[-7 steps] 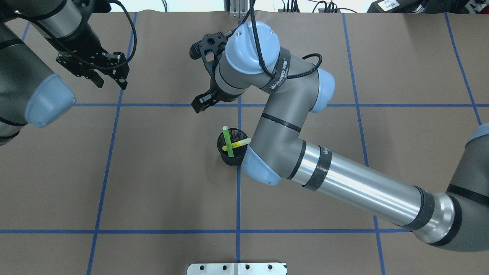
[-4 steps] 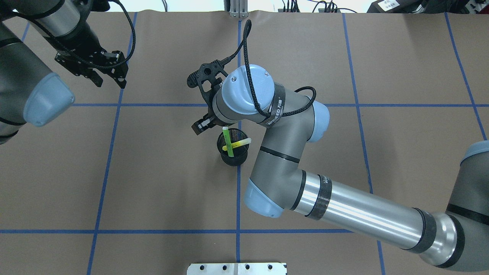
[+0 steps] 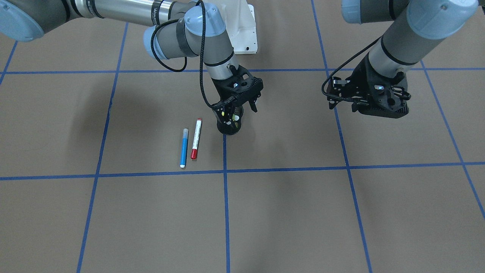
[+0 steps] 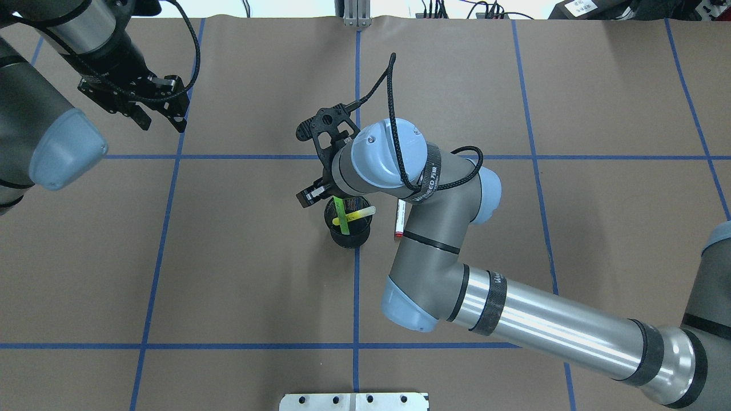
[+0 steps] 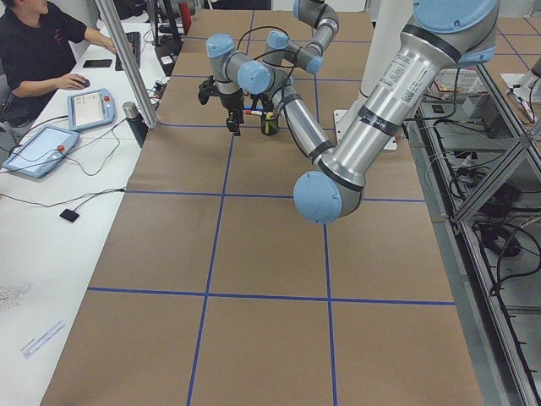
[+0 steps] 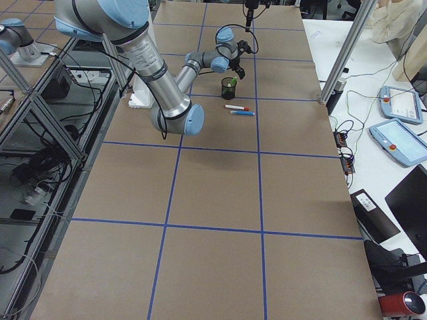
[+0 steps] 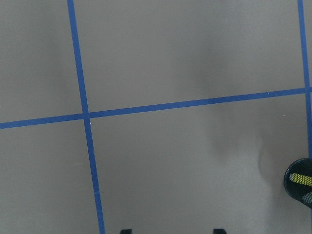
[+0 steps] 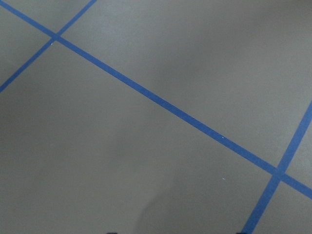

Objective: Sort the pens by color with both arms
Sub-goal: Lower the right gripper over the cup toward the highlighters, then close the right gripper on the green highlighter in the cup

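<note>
I should next take hold of the green pen by its top end, which sticks out of the cup, with my right gripper, to sort the pens by color.
A black mesh cup (image 4: 348,234) near the table's middle holds a green pen (image 4: 341,216) and a yellow pen (image 4: 362,214). A red pen (image 3: 196,138) and a blue pen (image 3: 184,148) lie side by side on the paper beside the cup. In the overhead view only the red pen's end (image 4: 399,220) shows under the right arm. My right gripper (image 3: 238,109) hangs open and empty just over the cup's (image 3: 229,129) far rim. My left gripper (image 4: 161,120) is open and empty, high over the far left of the table.
Brown paper with blue tape grid lines (image 4: 356,297) covers the table. The white arm base (image 3: 244,34) stands at the robot's edge. The cup's edge shows in the left wrist view (image 7: 300,184). An operator (image 5: 34,59) sits at a side desk with tablets.
My right arm has swung back toward the robot, bringing its open gripper from beyond the cup to right over it. The red pen's end has come into view. My left gripper barely shifted.
</note>
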{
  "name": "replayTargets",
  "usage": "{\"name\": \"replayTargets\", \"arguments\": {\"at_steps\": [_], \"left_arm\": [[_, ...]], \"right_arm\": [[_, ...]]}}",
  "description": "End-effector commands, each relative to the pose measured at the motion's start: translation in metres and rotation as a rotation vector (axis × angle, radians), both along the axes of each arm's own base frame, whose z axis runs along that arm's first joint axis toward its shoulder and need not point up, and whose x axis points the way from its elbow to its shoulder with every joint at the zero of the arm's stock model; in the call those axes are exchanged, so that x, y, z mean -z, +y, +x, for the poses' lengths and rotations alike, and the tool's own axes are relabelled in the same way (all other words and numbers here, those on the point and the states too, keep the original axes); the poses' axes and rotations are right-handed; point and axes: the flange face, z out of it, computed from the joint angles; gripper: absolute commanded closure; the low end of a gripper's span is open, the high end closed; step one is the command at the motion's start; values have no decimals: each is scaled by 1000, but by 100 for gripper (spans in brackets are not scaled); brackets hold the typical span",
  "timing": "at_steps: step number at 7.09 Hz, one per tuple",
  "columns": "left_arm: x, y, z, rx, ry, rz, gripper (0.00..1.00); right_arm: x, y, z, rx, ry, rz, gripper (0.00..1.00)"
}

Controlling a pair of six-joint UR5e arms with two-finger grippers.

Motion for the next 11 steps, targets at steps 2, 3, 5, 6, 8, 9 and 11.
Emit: {"name": "replayTargets", "arguments": {"at_steps": [2,3,5,6,8,9,11], "left_arm": [[1,1,-1,1,0,-1,36],[-1,0,0,1,-2,-4,36],[-1,0,0,0,-2,-2,36],[-1,0,0,0,-2,-4,36],[-1,0,0,1,-2,-4,36],[-1,0,1,0,-2,-4,36],[-1,0,1,0,-2,-5,36]], "right_arm": [[-4,-1,0,-30,-15,-61,20],[-4,0,-1,-29,-16,-63,24],[-4,0,-1,-39,-24,-87,38],[-4,0,-1,-40,-28,-95,45],[-4,1,-1,-45,-34,-115,60],[-5,2,-1,-39,-36,-126,63],[-5,2,-1,-44,-42,-143,63]]}}
